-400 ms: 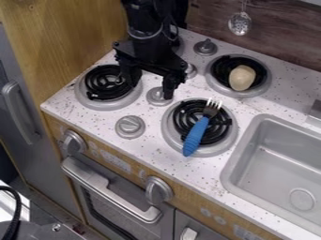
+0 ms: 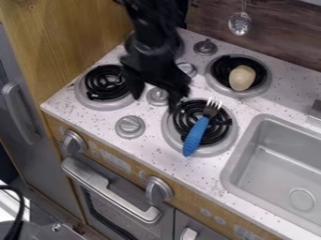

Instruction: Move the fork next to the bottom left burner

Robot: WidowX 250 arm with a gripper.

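My gripper grabs the fork (image 2: 197,134) by its blue handle next, to move the fork beside the empty burner by the wooden side.
The black gripper (image 2: 155,96) hangs over the stove top between the left burner and the front right burner, its two fingers spread apart with nothing held. A fork (image 2: 197,134) with a blue handle and metal tines lies across the front right burner (image 2: 231,136), tines toward the back, handle end over the burner's front rim. The gripper is to the left of the fork, not touching it. At the left stands another burner (image 2: 89,101) with a black coil; the gripper's left finger is near its right rim.
A potato-like item (image 2: 242,77) rests on the back right burner (image 2: 264,87). Grey knobs (image 2: 130,127) stand between the burners. The sink (image 2: 276,154) is at the right, a wooden wall (image 2: 63,33) at the left, and a slotted spoon (image 2: 239,23) hangs at the back.
The gripper has shifted slightly right and toward the front, closer to the front right burner. The fork has stayed where it was.
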